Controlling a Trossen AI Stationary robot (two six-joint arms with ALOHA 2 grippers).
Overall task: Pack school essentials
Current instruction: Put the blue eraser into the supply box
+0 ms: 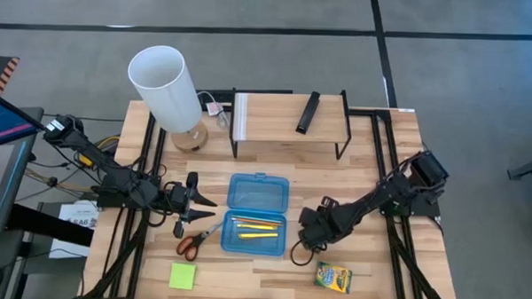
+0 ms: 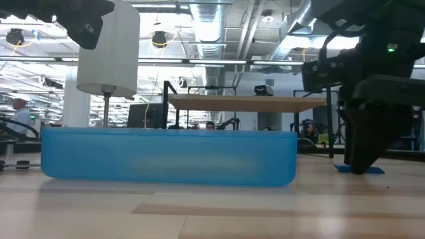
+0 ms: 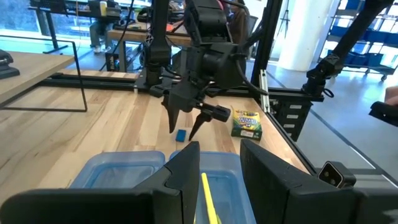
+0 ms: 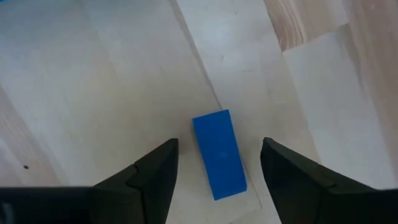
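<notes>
Next, my right gripper grabs the blue eraser by its long sides to pack school essentials into the blue case (image 1: pixel 257 213).
A small blue eraser (image 4: pixel 219 154) lies flat on the wooden table to the right of the open translucent blue case (image 1: pixel 257 213). My right gripper (image 4: pixel 219 144) is open just above the table and points down. Its fingers stand on either side of the eraser without touching it, as the left wrist view (image 3: pixel 181 134) also shows. My left gripper (image 1: pixel 206 205) is open and empty at the case's left side. Yellow and orange pencils (image 1: pixel 254 227) lie in the case. Orange-handled scissors (image 1: pixel 196 240), a lime-green sticky-note pad (image 1: pixel 183 275) and a crayon box (image 1: pixel 333 277) lie on the table near its front edge.
A white lamp (image 1: pixel 168 88) stands at the back left. A low wooden shelf (image 1: pixel 289 124) at the back holds a black bar-shaped remote (image 1: pixel 308 112). Black frame rails run along both table sides. Bare wood lies between the case and the shelf.
</notes>
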